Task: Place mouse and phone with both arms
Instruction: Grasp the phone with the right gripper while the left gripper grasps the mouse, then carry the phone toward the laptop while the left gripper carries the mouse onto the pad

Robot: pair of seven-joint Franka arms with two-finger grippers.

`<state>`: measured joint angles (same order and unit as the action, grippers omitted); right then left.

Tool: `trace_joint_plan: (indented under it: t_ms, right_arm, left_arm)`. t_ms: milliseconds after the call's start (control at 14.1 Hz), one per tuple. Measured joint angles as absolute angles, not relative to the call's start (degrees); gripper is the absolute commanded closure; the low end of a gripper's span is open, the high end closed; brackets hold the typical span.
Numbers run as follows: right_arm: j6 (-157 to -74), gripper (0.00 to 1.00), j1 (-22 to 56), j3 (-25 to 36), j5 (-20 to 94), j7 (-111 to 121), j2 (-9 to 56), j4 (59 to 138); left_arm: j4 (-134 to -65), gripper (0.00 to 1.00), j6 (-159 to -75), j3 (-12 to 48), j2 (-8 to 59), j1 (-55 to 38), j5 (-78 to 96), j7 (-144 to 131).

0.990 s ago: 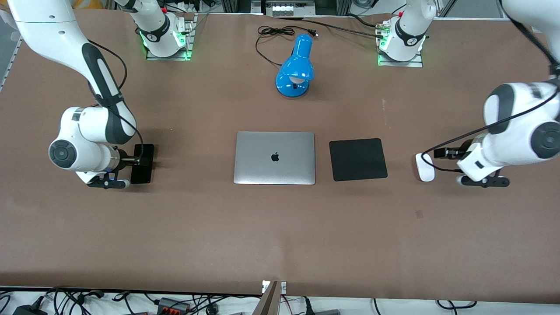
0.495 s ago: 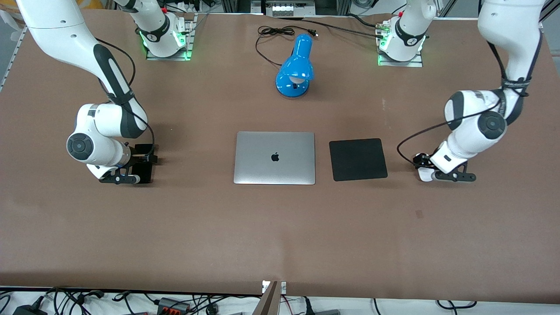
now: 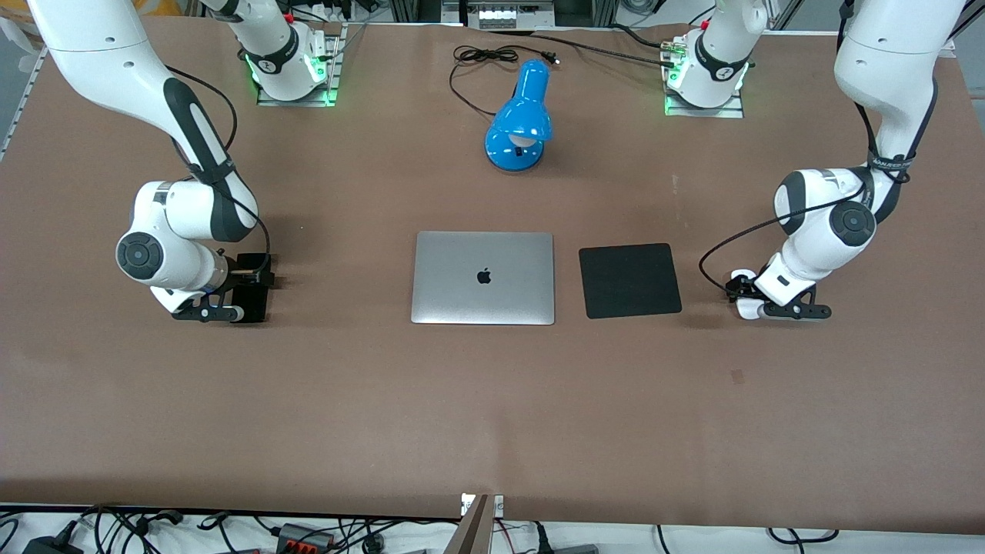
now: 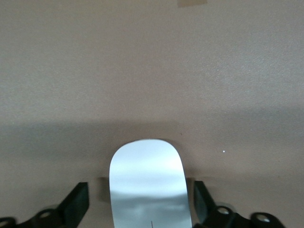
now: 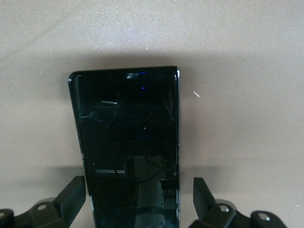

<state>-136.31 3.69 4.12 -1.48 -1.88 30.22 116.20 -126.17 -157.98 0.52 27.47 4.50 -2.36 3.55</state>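
My fingers are still open on either side of the phone's long edges, so my right gripper should close on it next, before carrying it toward the laptop.
The white mouse (image 3: 743, 303) lies on the table toward the left arm's end, mostly hidden under my left gripper (image 3: 745, 289). In the left wrist view the mouse (image 4: 149, 183) sits between the open fingers (image 4: 76, 206) with a gap on each side. The black phone (image 3: 252, 296) lies flat toward the right arm's end, under my right gripper (image 3: 248, 278). In the right wrist view the phone (image 5: 128, 142) lies between the open fingers (image 5: 71, 197), not yet held by them.
A closed silver laptop (image 3: 483, 277) lies mid-table with a black square mouse pad (image 3: 629, 280) beside it, between laptop and mouse. A blue desk lamp (image 3: 522, 119) with its cord lies nearer the arm bases.
Both arms lowered their grippers over the phone and the mouse during the last second. In the last half second they barely moved. Phone and mouse stay in place.
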Motion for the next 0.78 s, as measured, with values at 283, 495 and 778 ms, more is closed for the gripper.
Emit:
trace_joint_plan:
  t_ms: [283,495,778]
  right_arm:
    - [-138.26,0.67,3.71,4.06,-1.48,-1.72,30.19,117.25]
    - [-138.71,0.74,3.93,3.84,-1.52,-1.58,29.42,116.64]
    - [-132.09,0.73,7.61,2.24,-1.11,-3.26,29.45,111.51]
  left_arm:
    - [-126.24,0.61,-158.51,0.74,27.65,4.47,-2.36,3.52]
    - [-125.96,0.61,-158.77,0.80,27.27,4.40,-2.36,3.52]
    - [-121.47,0.61,-148.41,1.02,23.98,3.95,-2.36,3.52]
